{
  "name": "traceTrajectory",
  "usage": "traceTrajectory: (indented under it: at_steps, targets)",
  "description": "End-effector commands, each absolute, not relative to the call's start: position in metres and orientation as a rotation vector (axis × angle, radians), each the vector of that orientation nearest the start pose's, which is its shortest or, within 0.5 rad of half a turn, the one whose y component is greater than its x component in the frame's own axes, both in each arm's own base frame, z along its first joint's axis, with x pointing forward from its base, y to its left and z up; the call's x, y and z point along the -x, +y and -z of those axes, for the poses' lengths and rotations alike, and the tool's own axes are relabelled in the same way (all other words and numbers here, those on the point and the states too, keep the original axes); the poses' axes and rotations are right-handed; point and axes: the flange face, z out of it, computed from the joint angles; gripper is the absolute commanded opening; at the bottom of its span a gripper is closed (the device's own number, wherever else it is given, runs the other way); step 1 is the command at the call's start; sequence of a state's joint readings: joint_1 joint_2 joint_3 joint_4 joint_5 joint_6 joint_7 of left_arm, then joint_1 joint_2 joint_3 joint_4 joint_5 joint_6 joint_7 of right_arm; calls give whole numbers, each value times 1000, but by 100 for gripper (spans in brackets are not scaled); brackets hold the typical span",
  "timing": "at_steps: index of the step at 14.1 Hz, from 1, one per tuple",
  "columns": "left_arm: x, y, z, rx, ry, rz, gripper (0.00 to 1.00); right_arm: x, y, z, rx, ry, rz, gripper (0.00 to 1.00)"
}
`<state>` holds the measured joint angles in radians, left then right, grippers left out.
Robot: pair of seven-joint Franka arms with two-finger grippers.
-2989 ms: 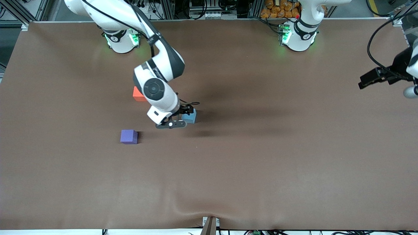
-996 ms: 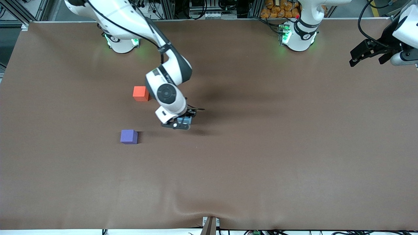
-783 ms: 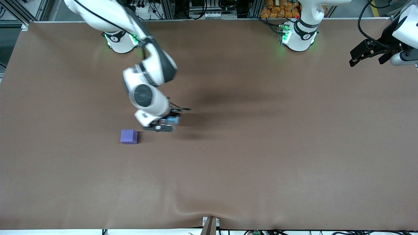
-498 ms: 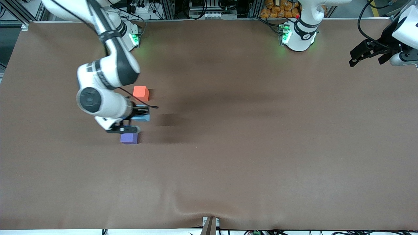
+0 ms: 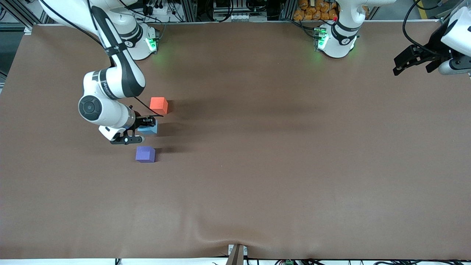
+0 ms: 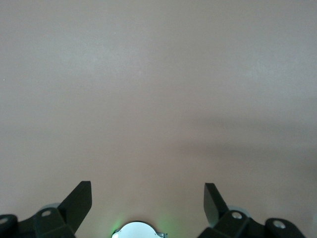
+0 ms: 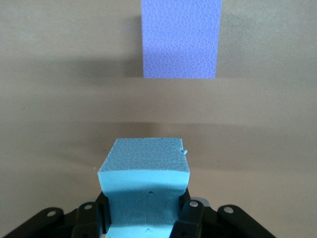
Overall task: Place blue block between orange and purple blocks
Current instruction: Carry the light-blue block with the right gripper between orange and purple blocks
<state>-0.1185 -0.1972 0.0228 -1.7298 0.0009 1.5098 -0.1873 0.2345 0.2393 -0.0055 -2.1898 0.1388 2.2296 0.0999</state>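
Observation:
My right gripper should lower the block before it lets go, because the light blue block's lower edge [image 5: 148, 133] [image 7: 150, 139] is still above the table.
My right gripper [image 5: 142, 127] is shut on the light blue block [image 5: 149, 127], holding it above the table in the gap between the orange block [image 5: 158, 105] and the purple block [image 5: 145, 154]. In the right wrist view the blue block [image 7: 144, 176] sits squeezed between the fingers, with the purple block [image 7: 180, 37] lying on the table past it. The orange block does not show in that view. My left gripper [image 5: 412, 62] hangs open and empty over the left arm's end of the table; the left wrist view shows its two fingertips [image 6: 79, 203] spread wide over bare table.
A brown mat [image 5: 279, 162] covers the whole table, with a ripple at its edge nearest the front camera. The two arm bases [image 5: 333, 40] stand along the edge farthest from that camera. A small bracket [image 5: 236, 254] sticks up at the near edge.
My right arm has swung toward its own end of the table, carrying the blue block from the middle to the gap between orange and purple. The left arm has moved a little.

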Motion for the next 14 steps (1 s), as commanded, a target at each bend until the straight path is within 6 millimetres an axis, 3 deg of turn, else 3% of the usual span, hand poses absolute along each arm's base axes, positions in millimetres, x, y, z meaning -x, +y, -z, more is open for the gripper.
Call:
traceTrajectory:
  at_steps: [1,8,14]
  targets:
    - [-477,-46,-649,3152,-117,-42,100,-505,121,-258,3054,-69,-270,0]
    - [-476,-47,-649,3152,-112,-44,100,-503,119,-222,3063,-48,-245,0]
    - [-478,-45,-648,3151,-119,-46,100,-500,120,-203,3069,-26,-250,0]
